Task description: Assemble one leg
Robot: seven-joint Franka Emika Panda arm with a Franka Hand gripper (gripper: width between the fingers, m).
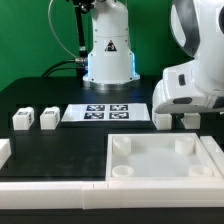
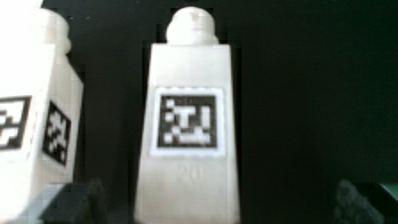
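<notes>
My gripper will next grab the leg by its tagged body (image 2: 189, 140), so that the white leg's round peg can go into the tabletop's corner socket.
In the wrist view a white leg (image 2: 192, 110) with a black-and-white tag (image 2: 189, 123) lies on the black table between my two dark fingertips (image 2: 79, 205), with gaps on both sides. My gripper (image 2: 222, 206) is open and holds nothing. A second leg (image 2: 36, 110) lies close beside the first. In the exterior view the gripper (image 1: 180, 110) hangs low over two legs (image 1: 164, 120) at the exterior view's right. Two more legs (image 1: 22, 120) (image 1: 47, 118) lie at the left. The fingers are mostly hidden by the white hand there.
The marker board (image 1: 105, 113) lies mid-table behind the large white tray-like part (image 1: 165, 185) with round corner sockets. A long white rail (image 1: 50, 190) runs along the front left and a white block (image 1: 4, 150) sits at the far left. The robot base (image 1: 108, 50) stands at the back.
</notes>
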